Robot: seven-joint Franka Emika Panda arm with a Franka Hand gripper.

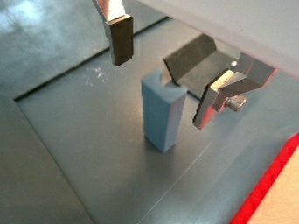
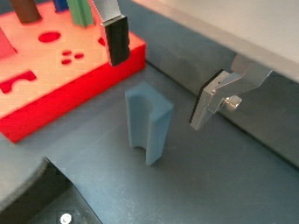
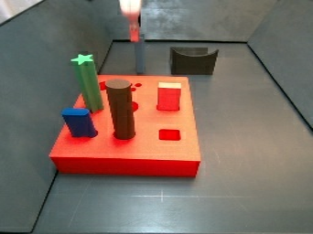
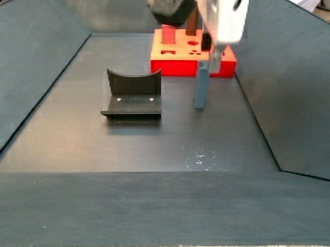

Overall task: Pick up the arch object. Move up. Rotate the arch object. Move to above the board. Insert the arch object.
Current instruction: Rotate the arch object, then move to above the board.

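Observation:
The arch object needs to be turned and put into the board (image 3: 123, 154), so my gripper should next grab the arch object by its upper end (image 3: 139, 46).
The arch object (image 1: 163, 115) is a slim pale grey-blue piece standing upright on the grey floor. It also shows in a wrist view (image 2: 147, 122) and in a side view (image 4: 203, 83), and only faintly behind the board in a side view (image 3: 138, 58). My gripper (image 1: 162, 93) is open just above it, with one finger (image 1: 121, 42) on each side, neither touching; it also shows in a wrist view (image 2: 159, 92) and in both side views (image 4: 210, 29) (image 3: 131, 26). The red board (image 3: 123, 154) with shaped holes lies beside the arch object (image 2: 70, 83).
The board carries a green star column (image 3: 87, 84), a brown cylinder (image 3: 120, 108), a blue block (image 3: 79, 122) and a red block (image 3: 170, 95). The dark fixture (image 4: 131, 95) with a scooped notch stands near the arch object. Grey bin walls (image 4: 258, 87) enclose the floor.

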